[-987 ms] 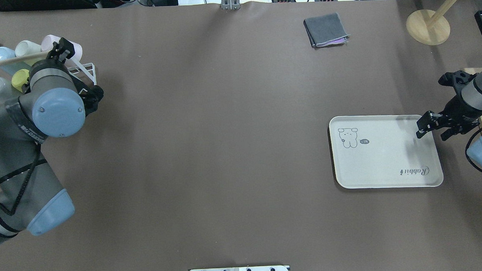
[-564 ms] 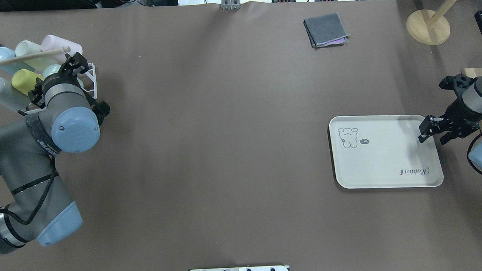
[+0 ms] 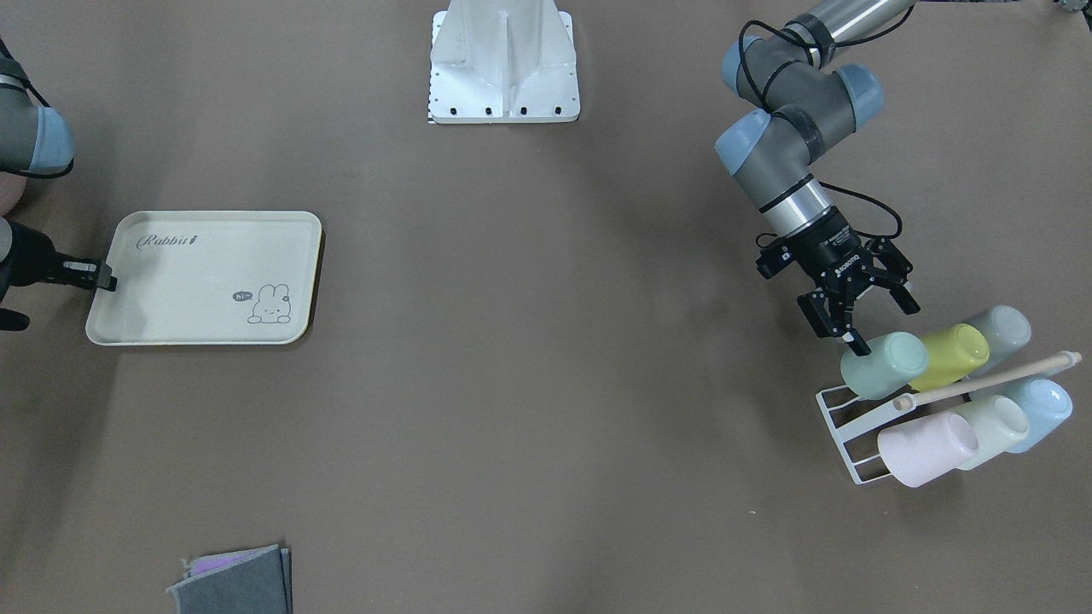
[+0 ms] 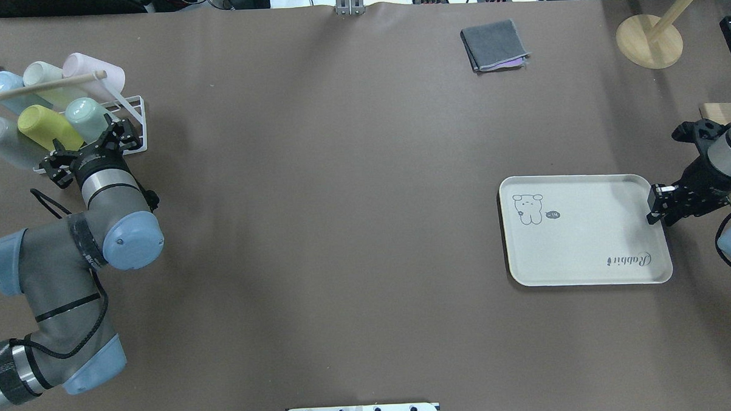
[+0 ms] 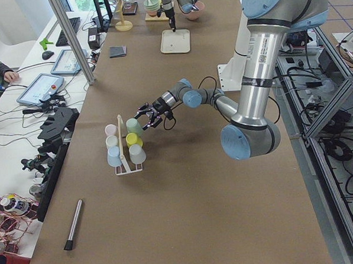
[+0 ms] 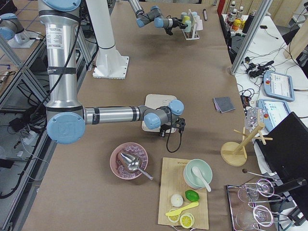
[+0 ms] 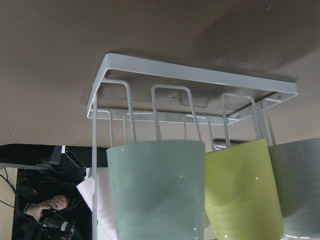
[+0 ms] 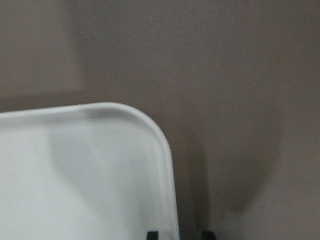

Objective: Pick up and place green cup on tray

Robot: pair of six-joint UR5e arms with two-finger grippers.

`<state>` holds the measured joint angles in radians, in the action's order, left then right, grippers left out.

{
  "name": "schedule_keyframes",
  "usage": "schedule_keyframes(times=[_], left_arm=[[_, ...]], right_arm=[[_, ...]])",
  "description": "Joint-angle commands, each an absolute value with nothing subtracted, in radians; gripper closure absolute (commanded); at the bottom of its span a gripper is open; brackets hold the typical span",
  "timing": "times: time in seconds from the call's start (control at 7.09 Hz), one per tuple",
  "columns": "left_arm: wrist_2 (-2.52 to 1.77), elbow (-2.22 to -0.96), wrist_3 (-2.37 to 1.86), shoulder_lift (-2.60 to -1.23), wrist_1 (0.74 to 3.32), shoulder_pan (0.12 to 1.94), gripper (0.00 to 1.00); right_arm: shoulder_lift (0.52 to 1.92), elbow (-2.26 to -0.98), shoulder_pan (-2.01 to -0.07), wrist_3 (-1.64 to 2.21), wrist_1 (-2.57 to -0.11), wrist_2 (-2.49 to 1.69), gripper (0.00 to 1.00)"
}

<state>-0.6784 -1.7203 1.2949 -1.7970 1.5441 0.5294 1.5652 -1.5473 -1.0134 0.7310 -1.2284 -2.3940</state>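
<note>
Next, the right gripper grips the tray by its short rim to bring the tray into place for the green cup.
The green cup hangs upside down on a white wire rack at the table's far left. It also shows in the front view and at the lower middle of the left wrist view. My left gripper is open and empty, just short of the cup's base, with one fingertip at the cup's side. The cream tray lies at the right. My right gripper hangs over the tray's right edge. In the right wrist view its fingertips stand slightly apart on either side of the rim.
A yellow-green cup, a pink cup and other pale cups share the rack under a wooden dowel. A folded grey cloth and a wooden stand are at the far side. A cutting board lies beyond the tray.
My left arm has swung back toward the robot, uncovering the rack, and its open gripper now faces the green cup. My right gripper has drawn right to the tray's edge and its jaws have narrowed.
</note>
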Motion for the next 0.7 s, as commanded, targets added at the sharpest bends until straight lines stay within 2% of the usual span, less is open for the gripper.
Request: schedule_keyframes(times=[0.0,0.14,0.56], left_arm=[[-0.669,-1.674,1.340,-1.792,1.616,0.520,0.01],[-0.657,-1.648,1.370,-1.798,1.670,0.520,0.01],[-0.631,-1.608,1.439,-1.815,1.770,0.523,0.01]], right_arm=[[1.566,-1.557,-1.012,0.730,-1.227,-2.395,0.95],[1.566,-1.552,-1.011,0.727,-1.223,-2.395,1.00],[1.582,-1.560,-1.011,0.727,-1.149,-2.416,1.00]])
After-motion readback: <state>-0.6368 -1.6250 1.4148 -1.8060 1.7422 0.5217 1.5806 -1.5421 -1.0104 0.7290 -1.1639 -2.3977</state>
